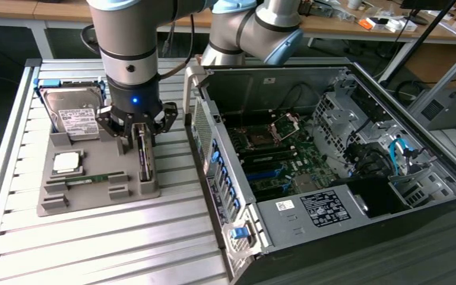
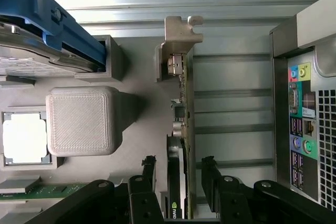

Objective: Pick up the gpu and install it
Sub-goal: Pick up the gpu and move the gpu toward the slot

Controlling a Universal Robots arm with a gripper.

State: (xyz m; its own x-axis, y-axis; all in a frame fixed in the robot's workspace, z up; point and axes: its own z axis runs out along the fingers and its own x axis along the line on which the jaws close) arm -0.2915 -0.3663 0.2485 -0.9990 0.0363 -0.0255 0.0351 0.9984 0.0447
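Note:
My gripper should close on the GPU now, because my black fingers reach down on either side of it above the grey tray in the wrist view.
The gpu (image 1: 144,159) stands on edge in a slot of the grey holder tray (image 1: 93,202), a dark card with a pale metal end bracket (image 2: 178,35). My gripper (image 1: 141,142) hangs straight over it, low above the tray. In the wrist view the gpu (image 2: 185,108) runs between the two black fingers (image 2: 149,169), which straddle its near end with a small gap on each side. The gripper (image 2: 178,165) is open and the card rests in its slot.
The tray also carries a hard drive (image 1: 73,110) in a blue frame, a CPU (image 1: 67,160) and a green memory stick (image 1: 93,178). An open computer case (image 1: 331,166) lies close on the exterior view's right, its rear ports (image 2: 302,124) beside the gpu. Slatted metal table (image 1: 133,249) underneath.

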